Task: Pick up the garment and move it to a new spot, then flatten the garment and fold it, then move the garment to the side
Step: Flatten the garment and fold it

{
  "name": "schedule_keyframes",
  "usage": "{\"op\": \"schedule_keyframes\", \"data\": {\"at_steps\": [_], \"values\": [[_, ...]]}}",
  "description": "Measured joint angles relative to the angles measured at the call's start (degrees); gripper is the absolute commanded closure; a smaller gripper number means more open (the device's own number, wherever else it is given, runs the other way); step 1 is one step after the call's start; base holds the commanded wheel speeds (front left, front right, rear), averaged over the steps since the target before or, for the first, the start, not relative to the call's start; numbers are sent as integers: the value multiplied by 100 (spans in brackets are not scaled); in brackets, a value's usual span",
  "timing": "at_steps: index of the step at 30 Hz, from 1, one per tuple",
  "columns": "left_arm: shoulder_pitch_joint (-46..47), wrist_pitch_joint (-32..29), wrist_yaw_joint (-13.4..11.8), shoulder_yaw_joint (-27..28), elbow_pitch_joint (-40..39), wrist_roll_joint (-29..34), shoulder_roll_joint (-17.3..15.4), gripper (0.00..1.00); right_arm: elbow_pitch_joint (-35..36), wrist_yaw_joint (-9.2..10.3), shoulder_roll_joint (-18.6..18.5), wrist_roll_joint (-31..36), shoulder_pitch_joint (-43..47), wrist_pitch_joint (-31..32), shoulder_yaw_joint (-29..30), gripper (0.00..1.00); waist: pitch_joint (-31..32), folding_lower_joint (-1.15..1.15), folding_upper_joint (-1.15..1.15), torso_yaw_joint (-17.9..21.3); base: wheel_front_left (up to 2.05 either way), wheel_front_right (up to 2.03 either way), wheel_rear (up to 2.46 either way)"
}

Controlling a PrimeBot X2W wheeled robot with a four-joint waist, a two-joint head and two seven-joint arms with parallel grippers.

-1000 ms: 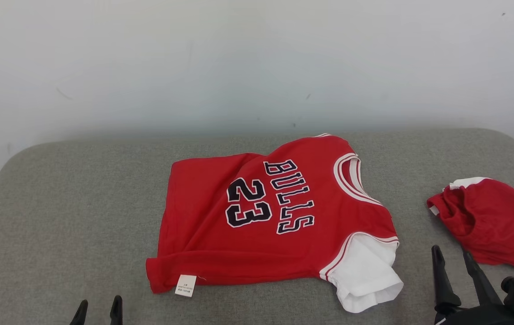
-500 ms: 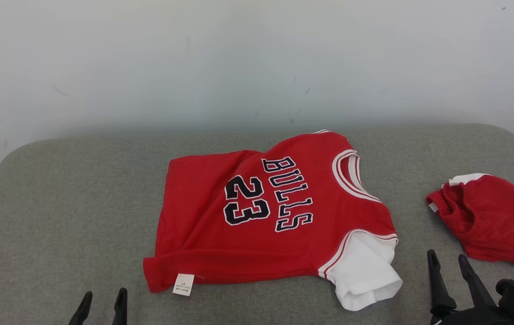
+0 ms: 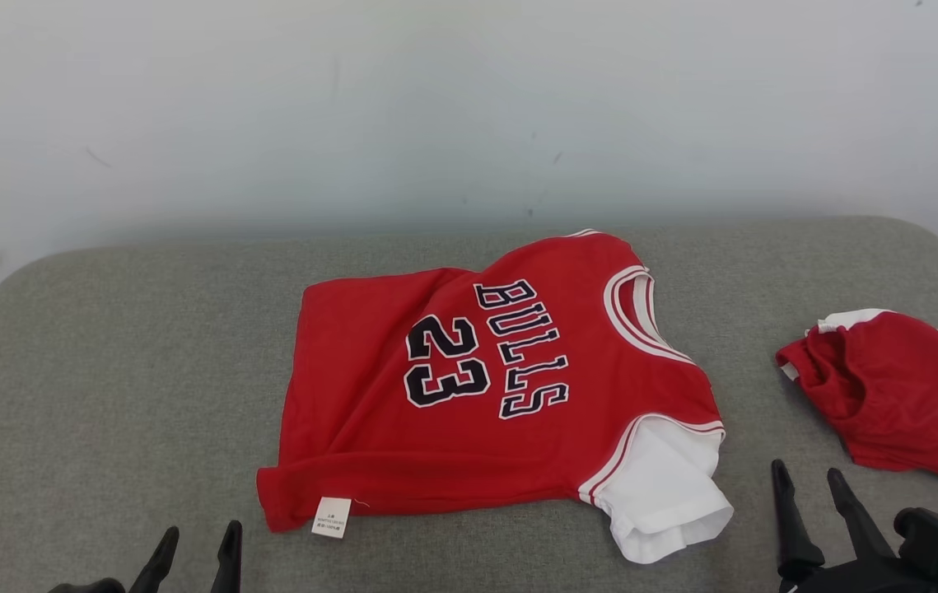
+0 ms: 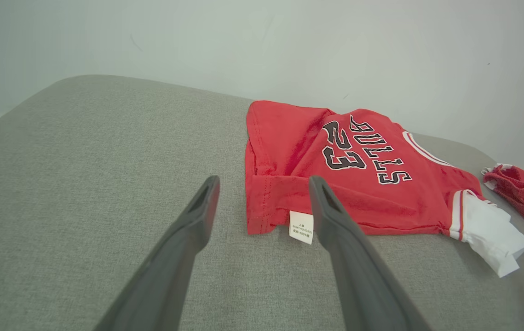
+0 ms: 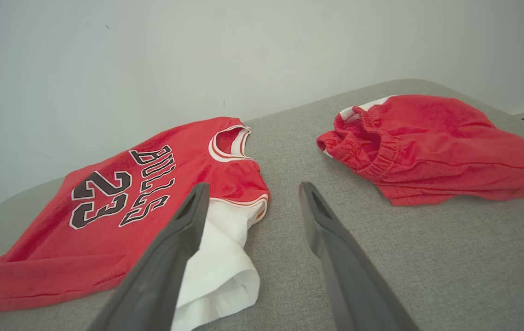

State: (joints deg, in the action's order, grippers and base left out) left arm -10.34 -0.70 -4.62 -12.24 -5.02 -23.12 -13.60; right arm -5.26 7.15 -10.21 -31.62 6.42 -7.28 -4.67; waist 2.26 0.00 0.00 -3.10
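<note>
My right gripper pinches the white sleeve [image 3: 707, 494] next, where a loose fold stands up. The red body of the jersey [image 3: 416, 425] lies creased on the cushion, with its near edge folded over.
The garment [image 3: 485, 395] is a red jersey printed "BULLS 23" with a white sleeve, lying mostly flat on the grey cushion [image 3: 106, 371], neck to the right. A white label [image 3: 331, 517] hangs at its near left hem. My left gripper [image 3: 199, 534] is open, just short of that hem corner; in the left wrist view the left gripper [image 4: 264, 181] frames the corner of the garment [image 4: 358, 174] and the label [image 4: 301, 227]. Near the white sleeve [image 5: 220, 271], my right gripper [image 3: 806, 473] is open and empty, with the right gripper [image 5: 253, 187] pointing between the garment [image 5: 105, 216] and the shorts.
A crumpled pair of red shorts [image 3: 897, 395] lies at the cushion's right end, also in the right wrist view as the shorts [image 5: 427, 142]. A pale wall [image 3: 469, 107] rises right behind the cushion. Bare grey cushion stretches to the left of the jersey.
The head camera has shifted a little, so the whole picture sits higher. My left fingers have come further into view and slightly rightward. The garment lies as before.
</note>
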Motion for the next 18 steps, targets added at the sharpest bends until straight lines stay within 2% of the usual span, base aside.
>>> {"op": "schedule_keyframes", "data": {"at_steps": [9, 15, 18], "values": [[-27, -661, -49, 16, -119, -186, -32, 0, 21, -1, -229, 116, -14, 818, -353, 0, -102, 0, 0, 17, 0, 0, 0], [196, -1444, -89, -171, -142, -234, -126, 0, 263, -10, -677, 149, -444, 1780, -523, 0, -367, 0, 0, 28, 0, 0, 0], [642, -1746, -34, -227, -93, -310, -142, 0, 352, -92, -884, 170, -823, 2217, -619, 0, -550, 0, 0, 30, 0, 0, 0]]}}
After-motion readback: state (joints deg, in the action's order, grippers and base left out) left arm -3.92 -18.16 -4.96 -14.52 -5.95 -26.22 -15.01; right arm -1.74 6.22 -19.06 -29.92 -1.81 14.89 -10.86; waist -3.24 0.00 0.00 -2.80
